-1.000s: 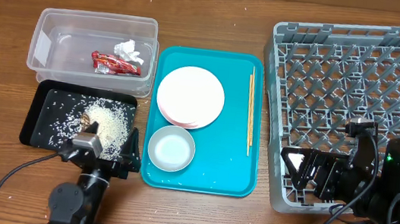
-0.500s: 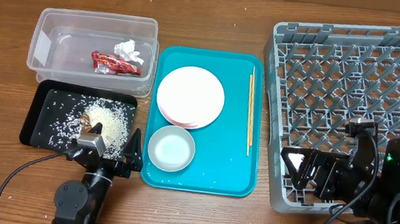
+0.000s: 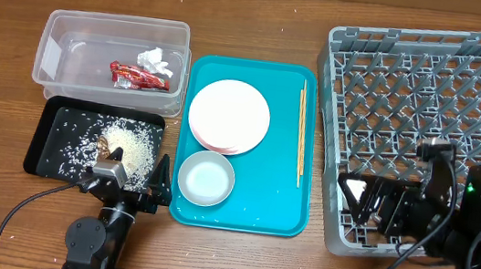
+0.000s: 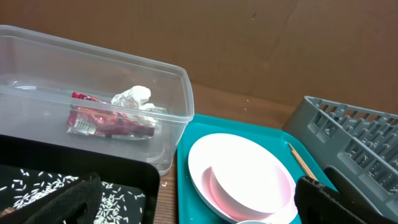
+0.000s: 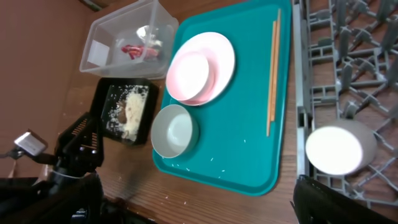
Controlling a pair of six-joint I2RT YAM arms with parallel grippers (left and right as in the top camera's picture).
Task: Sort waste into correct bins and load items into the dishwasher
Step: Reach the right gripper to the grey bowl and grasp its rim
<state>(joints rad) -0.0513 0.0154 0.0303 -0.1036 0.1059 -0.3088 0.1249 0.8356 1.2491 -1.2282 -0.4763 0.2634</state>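
Observation:
I should load the white bowl into the rack, so my right gripper should next grab it by its rim on the side facing the rack. That leaves the bowl's body free.
The clear tub holds the red wrapper and white tissue. The black tray holds rice with brown scraps. A pink bowl on a pink plate, a white bowl and chopsticks lie on the teal tray. The small white cup sits in the near-left corner of the grey rack. My left gripper is open and empty, between the black tray and the bowl. My right gripper is open and empty above the rack's near-left corner, by the cup.
The teal serving tray lies between the bins and the rack, with a few stray rice grains on it. Bare wooden table runs along the far side and in front of the trays. Cables trail from both arms at the near edge.
My left gripper has shifted slightly to the right. My right arm has hardly moved. The objects have not moved.

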